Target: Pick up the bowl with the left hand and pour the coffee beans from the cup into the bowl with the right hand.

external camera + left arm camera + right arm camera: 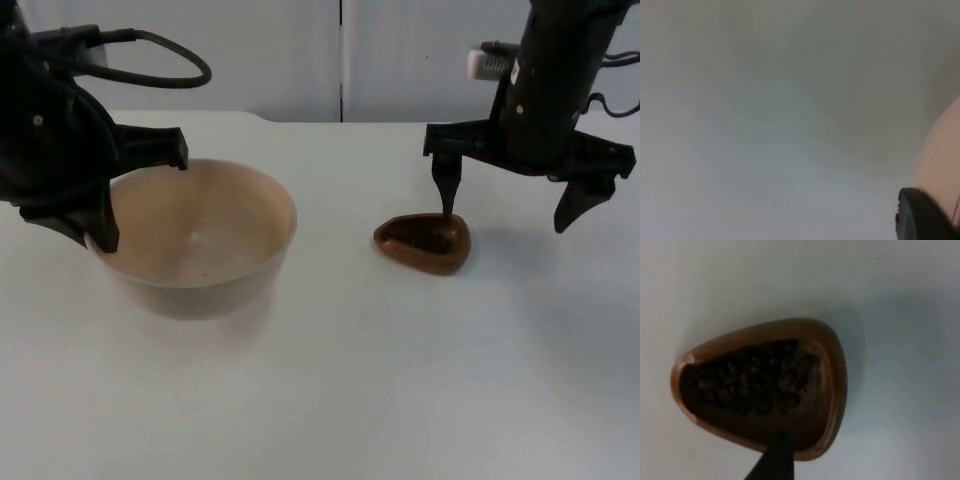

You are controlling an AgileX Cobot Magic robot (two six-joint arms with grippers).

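Note:
I need to use my right gripper next to grab the cup by the bare rim of its broad end [464, 240]. Loose coffee beans are piled up toward the cup's narrow end.
A wide beige bowl [195, 240] is held up above the table, left of the middle, and its outer wall [940, 160] shows beside a black fingertip [920, 215] in the left wrist view. My left gripper [140, 195] is closed at the bowl's far-left rim, its fingers together. A small brown cup [423, 242] with rounded corners holds dark coffee beans [755, 382]. My right gripper [507, 215] hangs open over the cup's right side. Its left fingertip [775, 462] is at the cup's [830, 365] rim, and the other finger is well off to the right.
The white table top [350, 400] runs to the grey partition wall [340, 50] at the back. Bare table lies between bowl and cup and along the whole front.

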